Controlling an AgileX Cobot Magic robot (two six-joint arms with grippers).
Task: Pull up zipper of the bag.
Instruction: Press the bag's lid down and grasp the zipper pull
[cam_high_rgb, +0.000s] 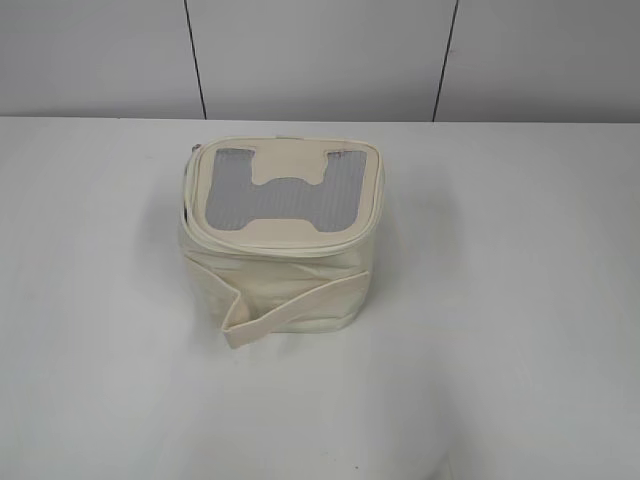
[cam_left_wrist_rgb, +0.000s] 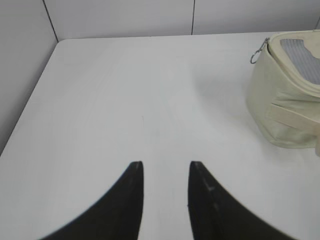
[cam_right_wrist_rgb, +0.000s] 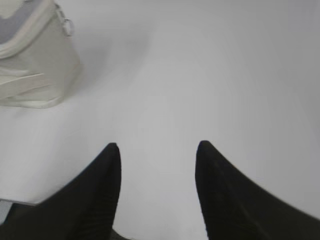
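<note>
The bag needs to stay steady while the lid's zipper gets pulled, so the robot's right gripper should next take hold of it by its zippered rim (cam_high_rgb: 232, 142).
The cream boxy bag (cam_high_rgb: 280, 240) stands in the middle of the white table, its lid with a grey mesh H facing up, a flat strap (cam_high_rgb: 290, 305) across its front. The zipper (cam_high_rgb: 283, 245) runs around the lid rim. A silver ring pull (cam_left_wrist_rgb: 256, 54) hangs at the bag's corner in the left wrist view, another ring pull (cam_right_wrist_rgb: 67, 26) shows in the right wrist view. My left gripper (cam_left_wrist_rgb: 165, 164) is open, over bare table left of the bag (cam_left_wrist_rgb: 285, 90). My right gripper (cam_right_wrist_rgb: 157, 145) is open, right of the bag (cam_right_wrist_rgb: 35, 65). Neither gripper shows in the exterior view.
The white table (cam_high_rgb: 500, 300) ends at a grey panelled wall (cam_high_rgb: 320, 55) behind the bag. The table's left edge (cam_left_wrist_rgb: 30, 105) and far corner show in the left wrist view.
</note>
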